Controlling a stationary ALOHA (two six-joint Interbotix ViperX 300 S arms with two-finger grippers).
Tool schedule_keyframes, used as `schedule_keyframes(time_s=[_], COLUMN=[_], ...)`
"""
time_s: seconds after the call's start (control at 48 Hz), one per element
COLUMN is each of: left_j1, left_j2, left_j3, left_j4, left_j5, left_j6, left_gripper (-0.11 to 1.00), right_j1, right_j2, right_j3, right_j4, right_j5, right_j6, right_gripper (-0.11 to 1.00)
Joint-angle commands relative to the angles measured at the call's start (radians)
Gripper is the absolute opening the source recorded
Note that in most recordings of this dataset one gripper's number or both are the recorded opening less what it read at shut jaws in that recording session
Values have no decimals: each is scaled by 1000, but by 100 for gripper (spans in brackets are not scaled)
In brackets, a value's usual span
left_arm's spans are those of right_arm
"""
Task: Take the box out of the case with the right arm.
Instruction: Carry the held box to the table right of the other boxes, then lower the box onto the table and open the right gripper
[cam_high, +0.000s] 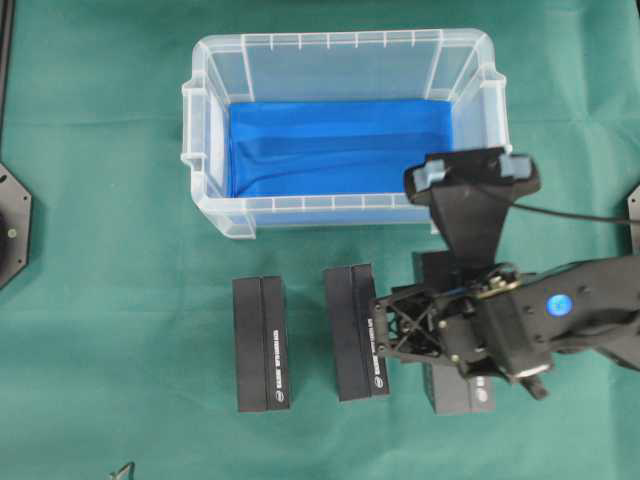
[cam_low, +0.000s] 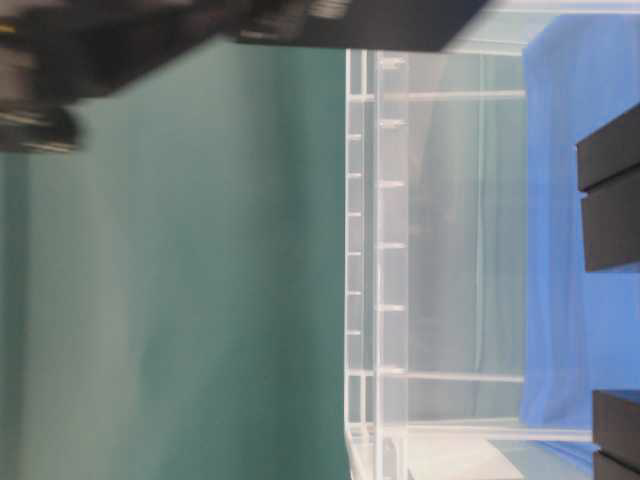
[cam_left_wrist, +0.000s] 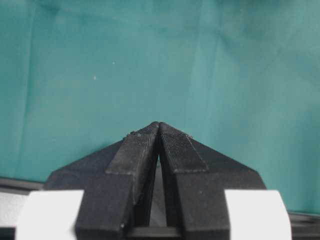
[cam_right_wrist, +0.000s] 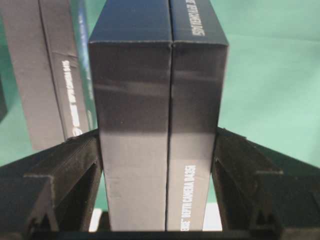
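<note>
My right gripper should keep holding the box and lower it about 10 cm first, then let go: the black box (cam_right_wrist: 160, 100) hangs above the green cloth and would drop if I opened now.
The case (cam_high: 215, 215), a clear tub lined with a blue sheet (cam_high: 340, 145), stands at the back with nothing in it. In front of it, above the green cloth, a black box (cam_high: 457, 390) hangs under my mostly black right arm. My right gripper (cam_high: 450, 330) straddles that box. In the right wrist view the box (cam_right_wrist: 157, 100) fills the gap and both fingers (cam_right_wrist: 65, 165) press its long sides, so the right gripper (cam_right_wrist: 157, 135) is shut on it. The box does not touch the cloth. My left gripper (cam_left_wrist: 159, 125) is shut over bare cloth, holding nothing.
Two more black boxes (cam_high: 261, 343) (cam_high: 355, 332) lie side by side left of the held one; the nearer one (cam_right_wrist: 55, 90) shows in the right wrist view. The table-level view shows the case wall (cam_low: 430, 250) with box ends (cam_low: 608, 200). An arm base (cam_high: 12, 225) sits at the left edge.
</note>
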Motion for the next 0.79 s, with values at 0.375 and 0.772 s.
schedule_keyframes(time_s=[0.375, 0.772], left_j1=[-3, -3], left_j2=[8, 8], left_j3=[-14, -12], left_j4=[3, 3], left_j5=[-6, -5], left_j6=[-3, -2], left_gripper=[0, 0], right_j1=[3, 3], right_j2=[-20, -20], right_j3=[239, 327], right_j4=[69, 71], right_j5=[-261, -360], right_j6=[63, 77], right_gripper=[65, 65])
